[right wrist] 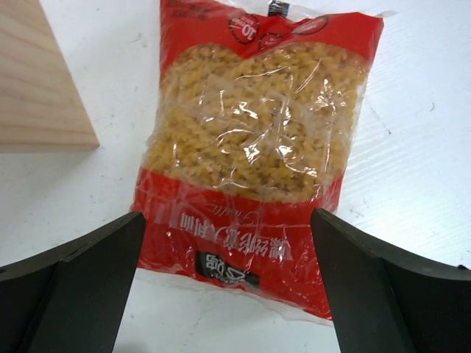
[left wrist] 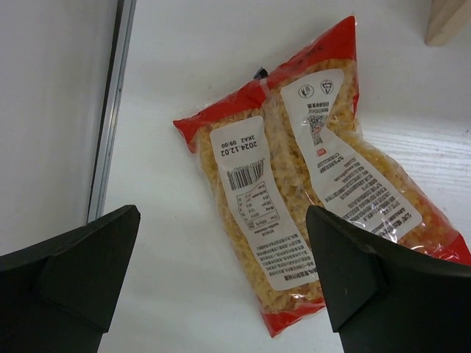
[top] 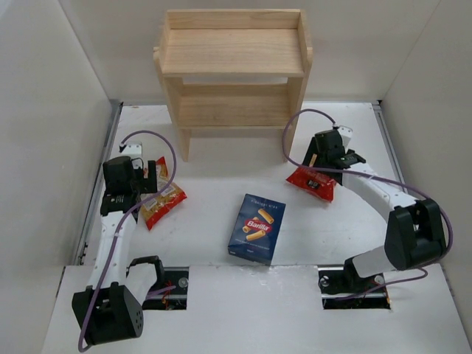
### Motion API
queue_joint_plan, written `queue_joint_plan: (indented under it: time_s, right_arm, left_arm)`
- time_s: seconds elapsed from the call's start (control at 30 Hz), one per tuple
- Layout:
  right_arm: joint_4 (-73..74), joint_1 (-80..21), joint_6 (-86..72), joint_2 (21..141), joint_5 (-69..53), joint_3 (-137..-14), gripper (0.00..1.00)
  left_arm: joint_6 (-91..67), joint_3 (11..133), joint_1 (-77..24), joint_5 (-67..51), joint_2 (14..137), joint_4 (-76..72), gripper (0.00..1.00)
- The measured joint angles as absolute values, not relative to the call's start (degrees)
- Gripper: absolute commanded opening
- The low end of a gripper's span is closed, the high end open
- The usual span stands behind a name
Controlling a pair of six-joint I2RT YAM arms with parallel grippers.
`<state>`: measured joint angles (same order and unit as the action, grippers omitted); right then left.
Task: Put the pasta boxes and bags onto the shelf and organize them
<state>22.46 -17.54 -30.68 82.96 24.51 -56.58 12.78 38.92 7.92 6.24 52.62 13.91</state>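
Observation:
I need to lower my right gripper first and then close it on the bag, because my fingers are still above the red bag [top: 315, 180] [right wrist: 232, 227].
The wooden shelf [top: 234, 51] stands at the back, both tiers bare. The blue Barilla box [top: 257, 228] lies flat in the middle of the table. One red pasta bag [top: 164, 203] lies at the left, label side up; my left gripper [top: 140, 179] hovers over its near end, open, the bag [left wrist: 309, 176] partly between the fingers. The second red bag [top: 312, 182] lies at the right, near a shelf leg; my right gripper [top: 332, 156] hovers over it, open, with the bag [right wrist: 257, 154] between the fingers. Neither gripper touches a bag.
White walls close in the table on the left, right and back. A metal rail [left wrist: 110, 110] runs along the left edge. A shelf leg [right wrist: 37, 81] stands just left of the right bag. The arm bases sit at the near edge.

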Motion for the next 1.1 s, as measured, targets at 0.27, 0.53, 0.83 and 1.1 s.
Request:
queue_joint_plan:
  time_s: [0.27,0.53,0.83,1.1]
  right_arm:
    - [22.5,-16.9,-35.6,93.2,23.8,-59.0,0.91]
    - [25.1,-16.8,-41.0,95.6,23.6,-62.6,0.37]
    - [19.5,-14.5,-45.7,91.0,20.9,-58.0,0.0]
    - [21.4,-12.0,-39.8,75.5,20.6,-52.2,0.0]
  left_arm:
    - [12.8,38.9,7.9,6.2,52.8,12.5,1.0]
    - [12.8,38.9,9.8,6.0,52.8,12.0,1.0]
    - [13.1,38.9,11.2,5.8,52.8,10.6,1.0]
    - [13.6,38.9,11.9,5.6,52.4,9.6,1.0]
